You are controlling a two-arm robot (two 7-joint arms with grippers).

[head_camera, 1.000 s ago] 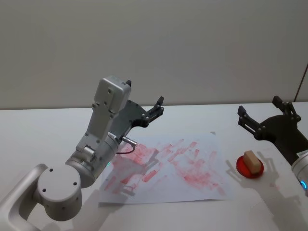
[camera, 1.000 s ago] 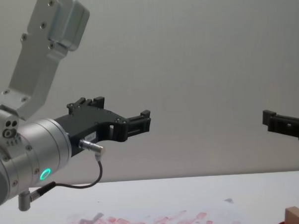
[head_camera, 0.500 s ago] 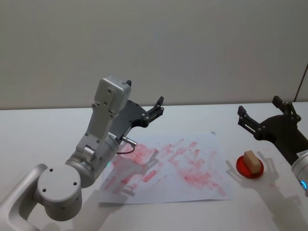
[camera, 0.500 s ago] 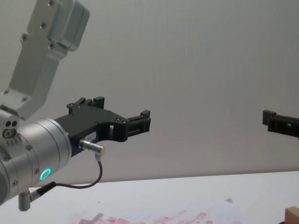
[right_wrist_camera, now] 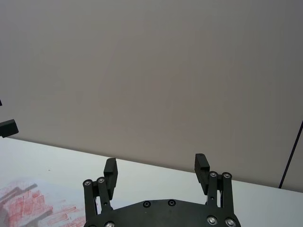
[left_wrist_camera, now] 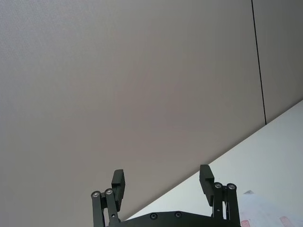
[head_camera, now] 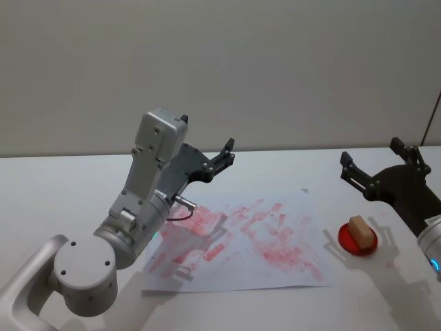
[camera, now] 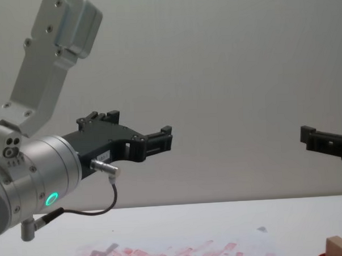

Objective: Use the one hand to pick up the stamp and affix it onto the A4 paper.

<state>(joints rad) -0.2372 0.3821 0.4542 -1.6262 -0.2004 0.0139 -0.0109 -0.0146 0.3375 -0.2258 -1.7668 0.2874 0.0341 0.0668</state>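
My right gripper grabs the stamp's clean upper wooden sides next, since the red dish inks the stamp's base.
The stamp (head_camera: 360, 229) is a small pale wooden block standing on a round red dish (head_camera: 346, 245) at the table's right; its top corner also shows in the chest view (camera: 341, 246). The A4 paper (head_camera: 275, 272), covered in red-pink prints, lies mid-table (camera: 176, 253). My right gripper (head_camera: 370, 153) hovers open above and just behind the stamp, apart from it, nothing between its fingers (right_wrist_camera: 155, 164). My left gripper (head_camera: 222, 160) hangs open over the paper's far left part, empty (left_wrist_camera: 162, 176). In the chest view the left gripper (camera: 167, 138) and right gripper (camera: 309, 138) are both well above the table.
The white table (head_camera: 62, 186) runs back to a plain grey wall (head_camera: 275, 69). My bulky left arm (head_camera: 131, 221) reaches over the paper's left side. A thin dark line (head_camera: 431, 117) runs down the wall at the far right.
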